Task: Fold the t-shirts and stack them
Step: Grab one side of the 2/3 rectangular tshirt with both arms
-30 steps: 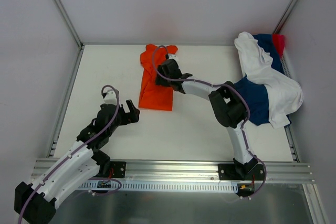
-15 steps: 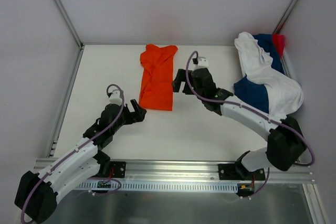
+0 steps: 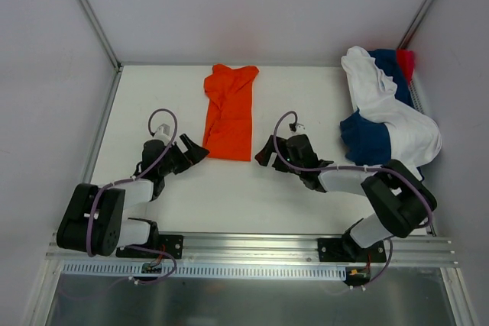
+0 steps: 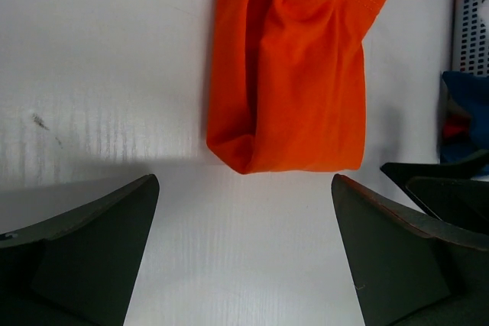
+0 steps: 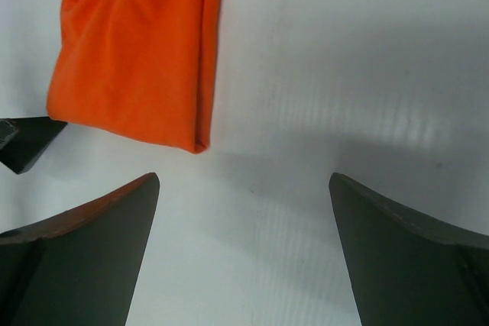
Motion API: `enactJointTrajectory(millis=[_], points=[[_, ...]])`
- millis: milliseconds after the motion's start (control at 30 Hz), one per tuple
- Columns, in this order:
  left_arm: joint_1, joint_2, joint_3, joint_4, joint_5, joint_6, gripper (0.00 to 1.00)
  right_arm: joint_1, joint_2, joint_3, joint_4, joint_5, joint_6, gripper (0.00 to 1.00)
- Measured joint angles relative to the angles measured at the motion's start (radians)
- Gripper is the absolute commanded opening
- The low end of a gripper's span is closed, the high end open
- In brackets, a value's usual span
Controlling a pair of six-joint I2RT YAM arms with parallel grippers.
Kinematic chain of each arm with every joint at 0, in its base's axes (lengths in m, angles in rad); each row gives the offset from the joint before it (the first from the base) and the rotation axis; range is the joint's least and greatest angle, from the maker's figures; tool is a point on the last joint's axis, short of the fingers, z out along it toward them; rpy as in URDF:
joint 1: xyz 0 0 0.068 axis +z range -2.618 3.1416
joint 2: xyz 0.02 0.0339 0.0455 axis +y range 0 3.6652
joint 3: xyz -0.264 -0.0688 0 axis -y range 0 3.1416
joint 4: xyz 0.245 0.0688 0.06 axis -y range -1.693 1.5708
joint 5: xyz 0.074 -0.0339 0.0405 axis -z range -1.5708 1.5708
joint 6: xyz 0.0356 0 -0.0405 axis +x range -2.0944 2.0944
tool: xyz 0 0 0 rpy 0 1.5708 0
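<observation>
My left gripper should next grab the near-end corner of the orange t-shirt, opposite my right gripper's corner, to fold that end over evenly.
The orange t-shirt (image 3: 229, 111) lies folded into a long strip at the back middle of the table; it also shows in the left wrist view (image 4: 294, 74) and the right wrist view (image 5: 137, 59). My left gripper (image 3: 195, 154) is open and empty just left of the strip's near end. My right gripper (image 3: 265, 152) is open and empty just right of that near end. The white t-shirt (image 3: 390, 116), the navy blue t-shirt (image 3: 370, 143) and the red-pink t-shirt (image 3: 406, 60) lie heaped at the back right.
A metal frame and white walls enclose the table (image 3: 252, 196). The edge of a white perforated basket (image 4: 470, 20) shows at the far right by the heap. The rail with both arm bases runs along the near edge.
My right gripper has let go of the orange shirt and drawn back toward the near side, low by its right corner. My left arm has folded back, its gripper now beside the near left corner.
</observation>
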Motion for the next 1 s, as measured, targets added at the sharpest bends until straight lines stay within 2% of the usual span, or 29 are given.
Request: enactJointTrajectory(millis=[500,633,867,1000], points=[[0.046,0.251,0.042,0.297,0.129,-0.066,0.97,-0.012,0.325,0.140,0.387,-0.122,0.196,0.95],[0.053,0.312,0.050,0.376,0.155,-0.099,0.95,0.005,0.359,0.154,0.424,-0.119,0.226,0.86],[0.053,0.341,0.050,0.419,0.167,-0.114,0.92,0.035,0.367,0.149,0.431,-0.098,0.256,0.77],[0.053,0.341,0.045,0.424,0.167,-0.119,0.89,0.071,0.366,0.124,0.455,-0.069,0.269,0.65]])
